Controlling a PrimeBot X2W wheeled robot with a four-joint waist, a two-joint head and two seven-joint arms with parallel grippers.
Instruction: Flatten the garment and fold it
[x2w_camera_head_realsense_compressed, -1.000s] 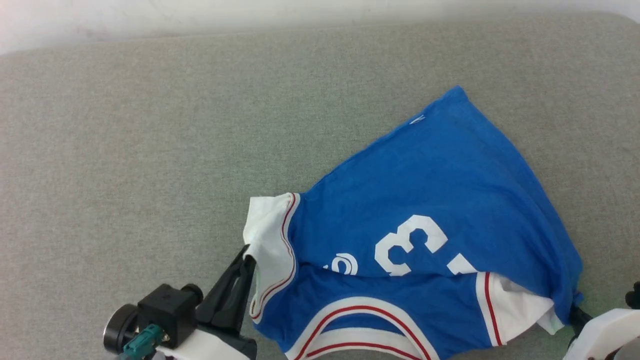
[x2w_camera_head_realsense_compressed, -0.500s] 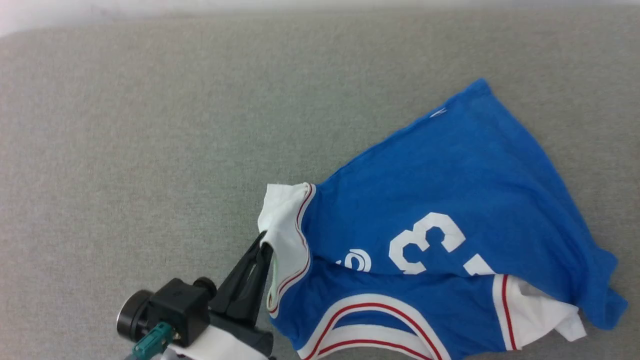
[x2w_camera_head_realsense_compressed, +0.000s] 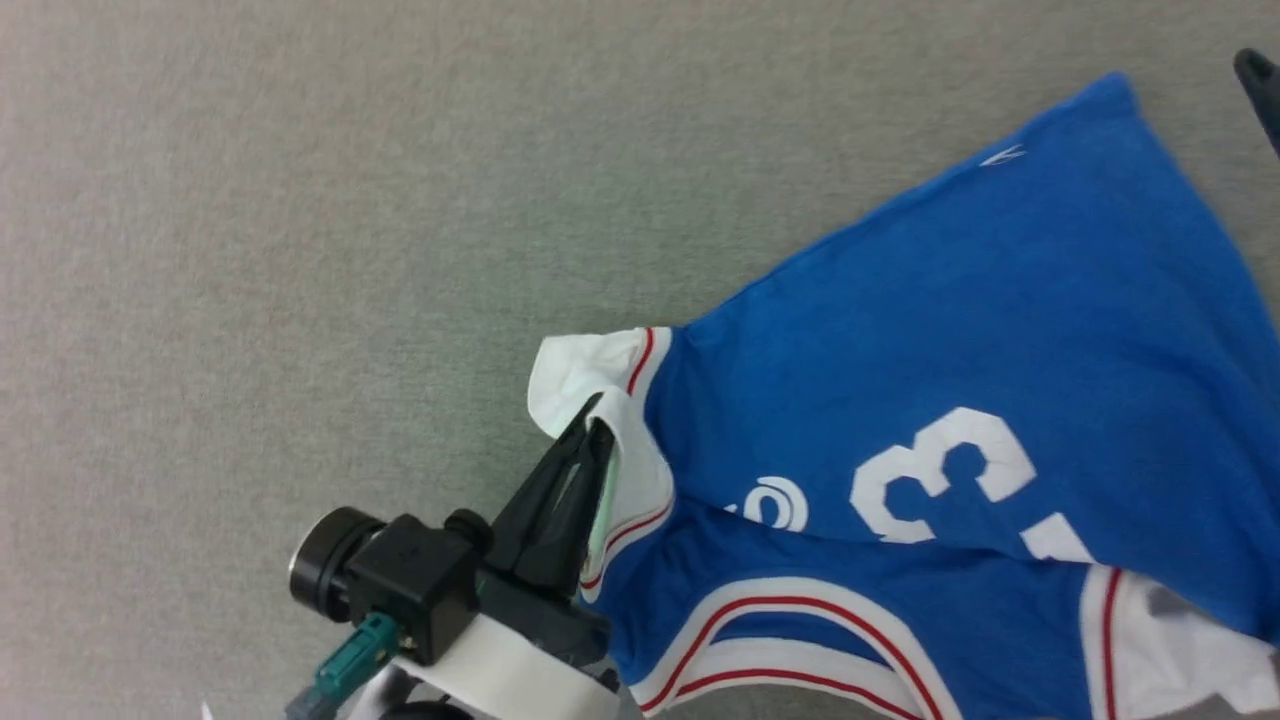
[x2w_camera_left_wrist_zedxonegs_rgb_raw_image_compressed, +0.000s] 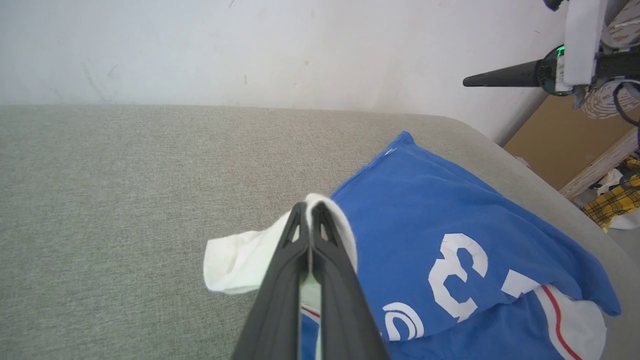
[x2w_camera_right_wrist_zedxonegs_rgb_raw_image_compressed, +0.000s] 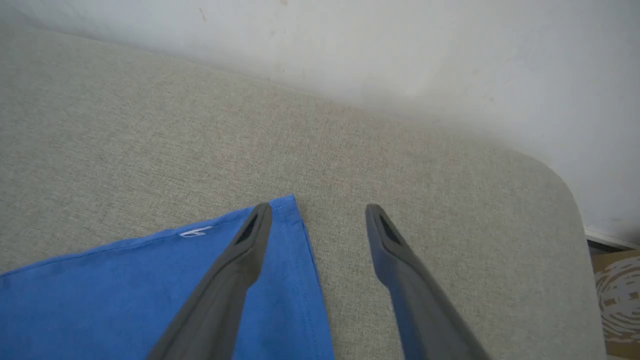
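Observation:
I should grab the blue T-shirt by its hem corner (x2w_camera_head_realsense_compressed: 1113, 94) beside the small white mark (x2w_camera_head_realsense_compressed: 1002, 155) with my right gripper next, and then flatten the T-shirt for folding.
The garment (x2w_camera_head_realsense_compressed: 960, 330), a bright blue T-shirt with white sleeves, red-striped white bands and a white "3", lies rumpled on the grey cushion, its lower part folded over itself. My left gripper (x2w_camera_head_realsense_compressed: 598, 424) is shut on its white left sleeve (x2w_camera_head_realsense_compressed: 585, 372), lifting that edge; the left wrist view shows the sleeve (x2w_camera_left_wrist_zedxonegs_rgb_raw_image_compressed: 235, 257) pinched between the fingers (x2w_camera_left_wrist_zedxonegs_rgb_raw_image_compressed: 307, 207). My right gripper (x2w_camera_right_wrist_zedxonegs_rgb_raw_image_compressed: 317, 212) is open above the garment's far blue corner (x2w_camera_right_wrist_zedxonegs_rgb_raw_image_compressed: 287, 205), one finger over the cloth and the other over bare cushion. In the head view a dark fingertip (x2w_camera_head_realsense_compressed: 1258, 80) shows at the top right.
The grey cushion (x2w_camera_head_realsense_compressed: 300, 250) spreads wide to the left. A white wall (x2w_camera_right_wrist_zedxonegs_rgb_raw_image_compressed: 400, 50) runs behind its far edge, and the cushion's rounded right corner (x2w_camera_right_wrist_zedxonegs_rgb_raw_image_compressed: 560, 185) drops off. Beyond it lie a cardboard box (x2w_camera_left_wrist_zedxonegs_rgb_raw_image_compressed: 555, 145) and yellow checked cloth (x2w_camera_left_wrist_zedxonegs_rgb_raw_image_compressed: 612, 202).
The head camera has shifted, so the whole picture slid. My left gripper stays shut on the sleeve. My right gripper left the shirt's near right corner and now hovers open by the far corner.

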